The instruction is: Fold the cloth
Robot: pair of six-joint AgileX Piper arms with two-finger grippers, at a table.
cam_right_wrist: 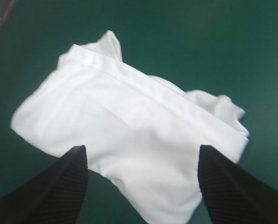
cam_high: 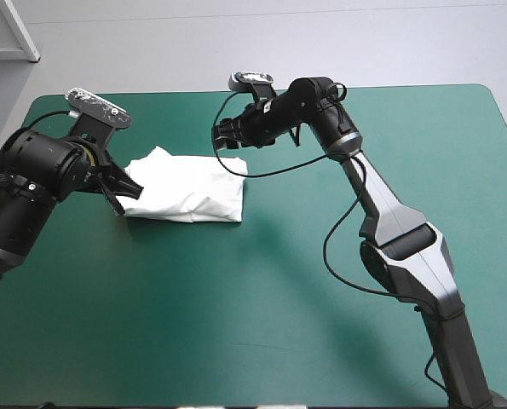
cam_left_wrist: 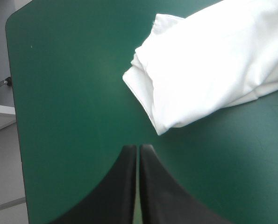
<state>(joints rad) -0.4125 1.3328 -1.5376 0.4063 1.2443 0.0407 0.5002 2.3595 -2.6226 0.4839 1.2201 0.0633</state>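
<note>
My right gripper is to grab the white cloth by its short straight end [cam_high: 238,192] opposite the peaked corner [cam_high: 158,153] next, to pull it over to the right side of the table.
The white T-shirt [cam_high: 189,189] lies as a folded bundle on the teal-green cover, toward the table's far left. My left gripper [cam_high: 119,194] sits at the bundle's left edge, fingers shut with nothing between them; in the left wrist view the gripper [cam_left_wrist: 138,148] points at bare cover just short of the T-shirt [cam_left_wrist: 213,65]. My right gripper [cam_high: 227,138] hovers above the bundle's far right corner, open. In the right wrist view its black fingers [cam_right_wrist: 68,177] stand wide apart over the T-shirt [cam_right_wrist: 129,126], which spreads beneath and ahead of the gripper [cam_right_wrist: 142,158].
Bare teal-green cover [cam_high: 262,324] stretches across the near half and the right side of the table. The table's left edge [cam_left_wrist: 12,93] runs close beside the left gripper. The far edge [cam_high: 176,92] lies a short way beyond the bundle.
</note>
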